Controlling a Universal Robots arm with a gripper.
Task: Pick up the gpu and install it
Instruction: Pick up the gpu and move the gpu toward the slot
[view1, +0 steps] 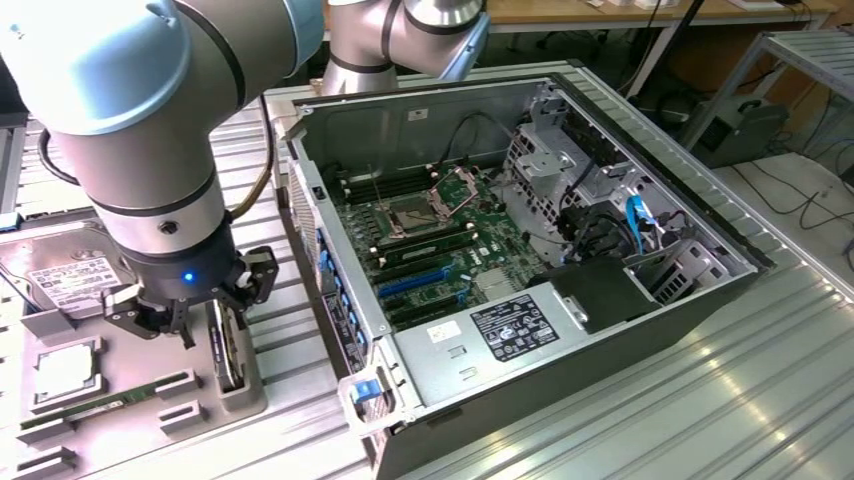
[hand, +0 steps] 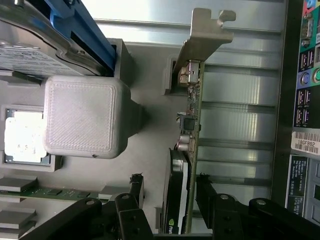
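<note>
My gripper grabs the GPU by its cooler end (hand: 178, 195) next, leaving the GPU's silvery bracket (hand: 201, 36) free to enter the PC case.
The gpu (hand: 192, 120) stands on its long edge in a slot of the grey holder tray (hand: 150, 80), its silvery bracket (hand: 207, 32) at one end. In the exterior view the gpu (view1: 231, 358) is a thin dark card at the exterior view's left of the open PC case (view1: 441, 400). My gripper (hand: 172, 192) is lowered over the card's other end, open. One black finger (hand: 137, 187) stands clear of the cooler side with a gap. The other finger (hand: 206, 192) is close against the board side. The gripper (view1: 220, 335) hangs under the arm's wrist.
The tray also holds a silver hard drive (view1: 67, 280), a CPU (view1: 64, 372) and a green memory stick (view1: 94, 408). Inside the case the motherboard (view1: 441, 240) shows blue slots (view1: 414, 280). A grey block (hand: 82, 117) of the tray rises beside the card.
</note>
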